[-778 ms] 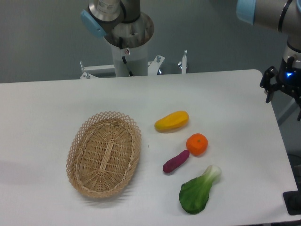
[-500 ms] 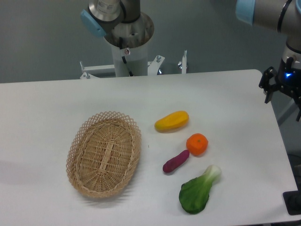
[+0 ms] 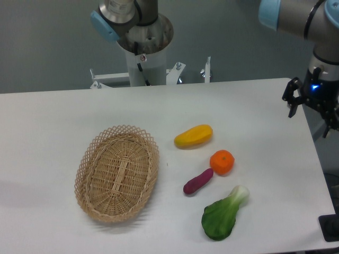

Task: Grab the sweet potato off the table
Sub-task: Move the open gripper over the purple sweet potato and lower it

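Note:
The purple sweet potato needs to be picked up, so my gripper should next grab it by its end close to the orange.
The sweet potato (image 3: 198,181) is a small, slim purple piece lying on the white table (image 3: 63,121), right of centre, its upper end close to an orange. My gripper (image 3: 310,117) hangs at the table's far right edge, well up and to the right of the sweet potato. Its dark fingers (image 3: 291,106) stand apart, open, with nothing between them. A blue light glows on the wrist above them.
A woven oval basket (image 3: 117,172) sits left of centre. A yellow oblong fruit (image 3: 193,136) lies above the round orange (image 3: 222,162), and a green bok choy (image 3: 223,214) lies below the sweet potato. The arm's base column (image 3: 144,58) rises behind the table.
The gripper has shifted left, from beyond the table's right edge toward the tabletop. Nothing on the table has moved.

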